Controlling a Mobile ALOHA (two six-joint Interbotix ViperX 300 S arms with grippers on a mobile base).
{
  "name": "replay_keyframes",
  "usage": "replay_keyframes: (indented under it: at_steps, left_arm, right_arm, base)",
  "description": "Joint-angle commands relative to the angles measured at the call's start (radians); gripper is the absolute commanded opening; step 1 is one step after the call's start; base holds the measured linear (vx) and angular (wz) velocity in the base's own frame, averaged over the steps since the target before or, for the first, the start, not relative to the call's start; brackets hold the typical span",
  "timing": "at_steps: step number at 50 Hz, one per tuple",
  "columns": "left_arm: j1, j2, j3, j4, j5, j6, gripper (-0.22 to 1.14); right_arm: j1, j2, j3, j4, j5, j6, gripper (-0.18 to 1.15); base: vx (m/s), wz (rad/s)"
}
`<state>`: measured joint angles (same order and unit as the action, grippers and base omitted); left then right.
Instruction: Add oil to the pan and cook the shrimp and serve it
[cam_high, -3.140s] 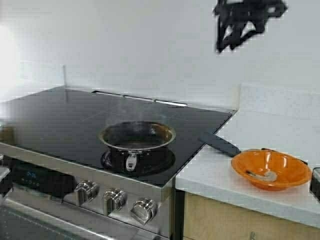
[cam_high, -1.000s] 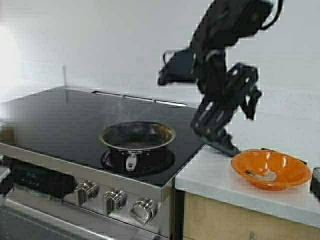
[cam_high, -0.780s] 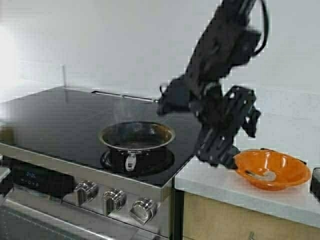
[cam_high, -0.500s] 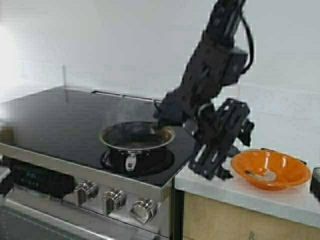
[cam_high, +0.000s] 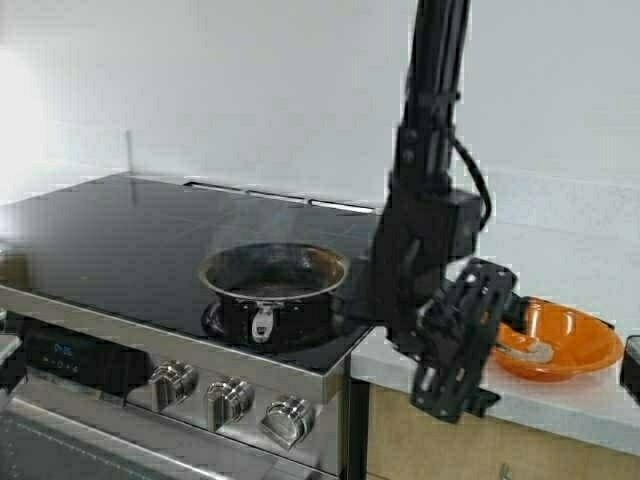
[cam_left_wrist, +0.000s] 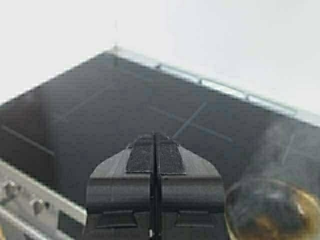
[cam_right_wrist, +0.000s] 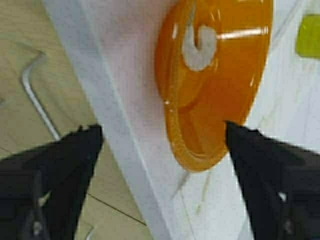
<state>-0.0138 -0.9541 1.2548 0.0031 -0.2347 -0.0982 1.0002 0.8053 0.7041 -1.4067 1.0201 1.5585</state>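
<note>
The shrimp is loose inside the wide orange bowl, so the robot's right gripper should next take the bowl by its rim (cam_right_wrist: 192, 159) and tip the bowl over the pan.
The pan (cam_high: 274, 275) sits on the black cooktop and gives off a little steam; its rim also shows in the left wrist view (cam_left_wrist: 272, 210). The shrimp (cam_high: 525, 350) lies curled in an orange bowl (cam_high: 575, 340) on the white counter. From the right wrist, the shrimp (cam_right_wrist: 199, 47) lies inside the bowl (cam_right_wrist: 235, 85). My right gripper (cam_high: 455, 395) hangs open above the counter's front edge, just left of the bowl; nothing sits between its fingers (cam_right_wrist: 162, 130). My left gripper (cam_left_wrist: 155, 137) is shut and empty over the cooktop. The oil is out of view.
Stove knobs (cam_high: 230, 400) line the range front below the pan. A cabinet handle (cam_right_wrist: 37, 100) shows under the counter edge (cam_right_wrist: 115, 150). A yellow-green object (cam_right_wrist: 307, 35) lies beyond the bowl. A dark object (cam_high: 632, 365) sits at the counter's right edge.
My right arm has swung down from high near the wall to the counter's front edge beside the orange bowl. Pan, bowl and shrimp have not moved.
</note>
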Motion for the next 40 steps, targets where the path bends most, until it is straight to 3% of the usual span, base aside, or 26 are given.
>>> replay_keyframes:
  at_steps: [1,11,17,22,34,37,40]
  left_arm:
    - [0.002,0.005,-0.015,0.003,-0.003,0.0,0.03]
    - [0.002,0.005,-0.014,0.003,-0.003,-0.002,0.03]
    - [0.0,0.005,-0.014,0.003,-0.003,-0.002,0.03]
    - [0.002,0.006,-0.012,0.003,-0.003,-0.002,0.03]
    - [0.0,0.009,-0.012,0.003,-0.003,-0.002,0.03]
    - [0.002,0.009,-0.012,0.003,-0.003,-0.002,0.03]
    - [0.0,0.009,-0.012,0.003,-0.003,-0.002,0.03]
  right_arm:
    - [-0.029,0.003,-0.006,-0.037,0.035,0.026,1.02]
    - [-0.077,0.011,-0.009,-0.069,0.035,0.043,1.02]
    - [-0.094,0.018,-0.017,-0.084,0.035,0.043,0.94]
    - [-0.094,0.02,-0.021,-0.091,0.034,0.041,0.74]
    - [-0.095,0.035,-0.032,-0.12,0.034,0.034,0.02]
    - [-0.095,0.035,-0.031,-0.121,0.034,0.032,-0.03]
    - [-0.095,0.035,-0.034,-0.121,0.034,0.029,0.03]
  base:
    - [0.0,0.0]
    - [0.0,0.0]
    - [0.0,0.0]
    - [0.0,0.0]
    - [0.0,0.0]
    - [0.0,0.0]
    - [0.0,0.0]
